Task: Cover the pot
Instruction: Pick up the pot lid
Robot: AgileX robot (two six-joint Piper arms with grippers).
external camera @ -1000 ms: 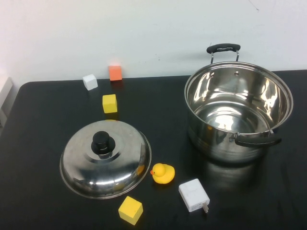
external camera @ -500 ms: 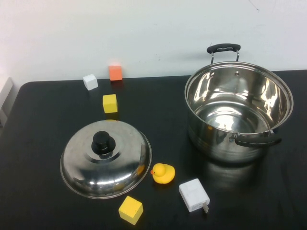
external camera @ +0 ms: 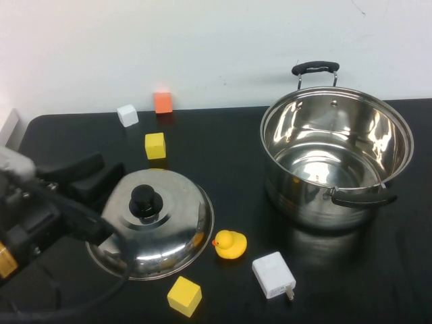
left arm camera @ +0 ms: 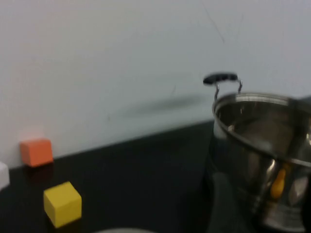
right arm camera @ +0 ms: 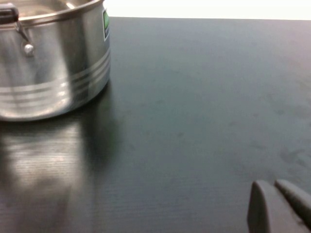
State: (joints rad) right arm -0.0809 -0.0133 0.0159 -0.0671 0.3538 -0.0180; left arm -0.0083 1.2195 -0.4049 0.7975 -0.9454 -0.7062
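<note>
The lid's steel dome (external camera: 172,233) lies rim-down and is wider than the fingers, so my left gripper needs to grab the lid by its narrow black knob (external camera: 144,200) next.
The pot (external camera: 336,156) stands open at the right of the black table, one black handle at the back, one at the front. It also shows in the left wrist view (left arm camera: 262,145) and the right wrist view (right arm camera: 53,63). The domed steel lid (external camera: 172,233) with a black knob (external camera: 145,200) lies rim-down at the left front. My left gripper (external camera: 115,201) is open over the lid's left side, just left of the knob, holding nothing. My right gripper (right arm camera: 272,189) is shut and empty, low over bare table to one side of the pot, out of the high view.
A yellow duck (external camera: 229,244) and a white charger (external camera: 273,275) lie to the right of the lid, and a yellow cube (external camera: 183,295) in front of it. Another yellow cube (external camera: 154,145), a white cube (external camera: 126,115) and an orange cube (external camera: 162,102) sit behind it near the wall.
My left arm has come into the high view from the left and now reaches over the lid's left side. The lid, pot and small objects have not moved.
</note>
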